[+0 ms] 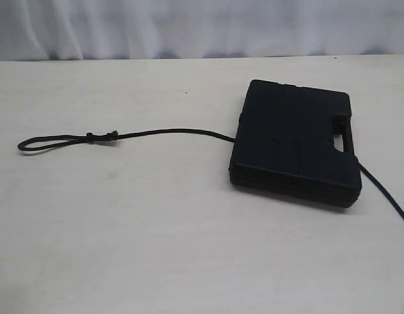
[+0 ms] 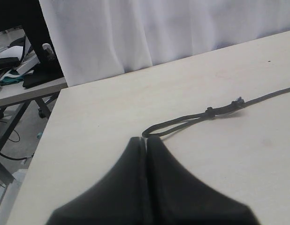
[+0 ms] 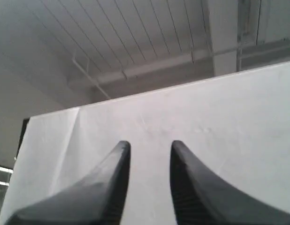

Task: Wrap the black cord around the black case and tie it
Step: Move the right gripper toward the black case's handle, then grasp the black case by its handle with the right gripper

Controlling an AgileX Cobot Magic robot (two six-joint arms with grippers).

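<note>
The robot's right hand needs to get the black cord [image 1: 169,133] wrapped around the black case, so it should next grab the case by its handle [image 1: 348,135].
The black case [image 1: 295,142] lies flat on the right half of the pale table, handle slot toward the right. The black cord [image 1: 169,133] runs from under the case's left side out to the left and ends in a narrow loop with small knots [image 1: 91,138]; another stretch of it leaves the case's right corner toward the frame edge [image 1: 385,193]. Neither gripper shows in the exterior view. In the left wrist view my left gripper [image 2: 146,139] is shut and empty, just short of the loop end of the black cord [image 2: 182,123]. My right gripper [image 3: 149,146] is open, empty, pointing at a white sheet.
A white curtain [image 1: 202,26] hangs behind the table's far edge. In the left wrist view the table corner [image 2: 60,91] drops off beside another cluttered desk [image 2: 18,65] and a floor with cables.
</note>
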